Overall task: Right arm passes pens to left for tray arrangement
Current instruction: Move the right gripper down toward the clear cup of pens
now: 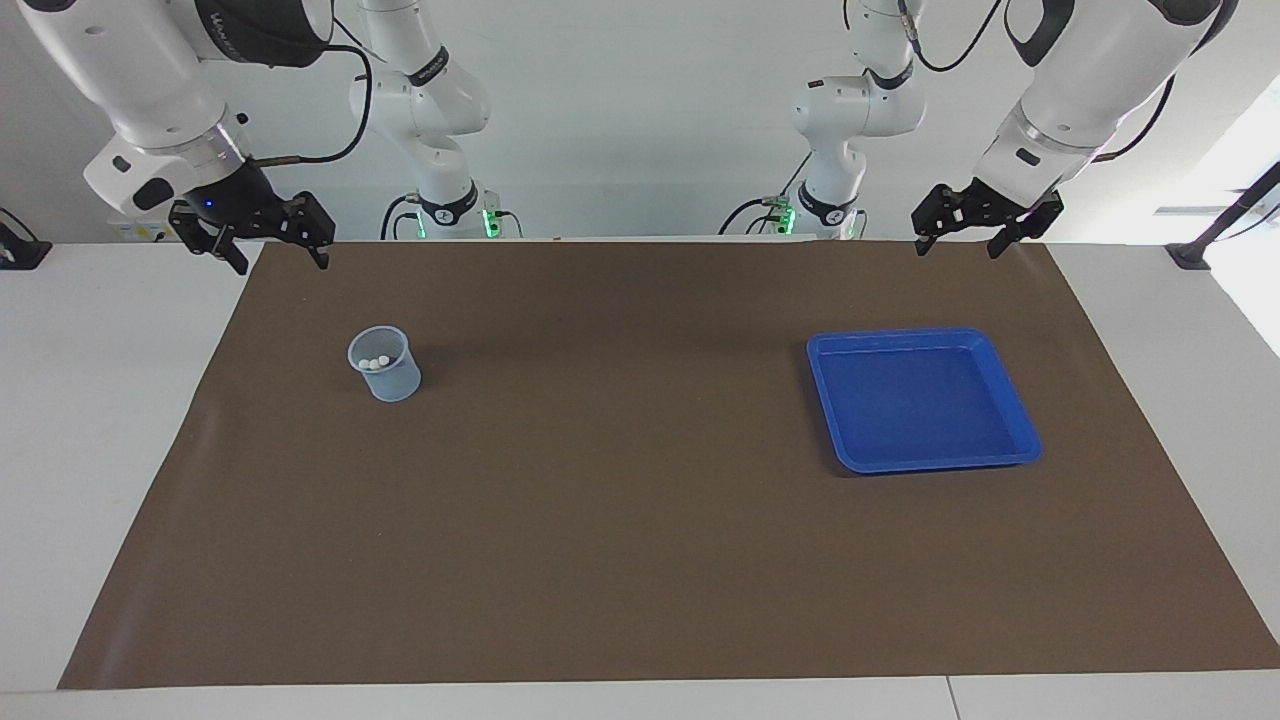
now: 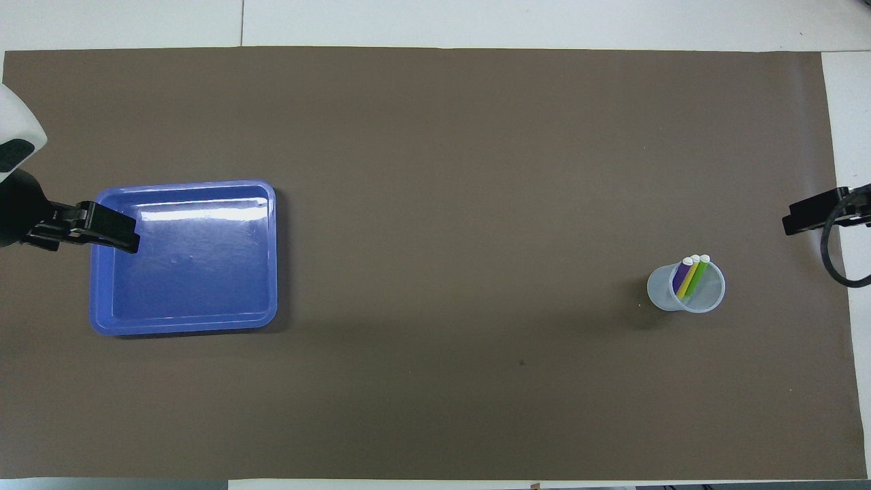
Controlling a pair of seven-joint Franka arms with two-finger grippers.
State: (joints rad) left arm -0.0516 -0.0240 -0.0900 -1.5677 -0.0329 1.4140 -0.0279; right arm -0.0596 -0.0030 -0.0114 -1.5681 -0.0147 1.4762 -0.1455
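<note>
My right gripper grabs the purple pen by its white-tipped upper end (image 2: 686, 264) next, since the cup's side closes around the pen's lower part.
Three pens (image 2: 691, 275), purple, yellow and green with pale ends (image 1: 375, 363), stand together in a small translucent cup (image 1: 385, 372) toward the right arm's end of the table. The blue tray (image 1: 905, 341) lies flat with nothing in it toward the left arm's end. My right gripper (image 1: 280, 262) hangs open in the air over the mat's short edge at the cup's end, apart from the cup. My left gripper (image 1: 957, 250) hangs open in the air above the tray's outer part. Neither gripper holds anything.
A brown mat (image 1: 640, 540) covers most of the white table (image 1: 100, 420). The cup (image 2: 686, 289) and the tray (image 2: 184, 320) are the only things on it, with a wide stretch of bare mat between them.
</note>
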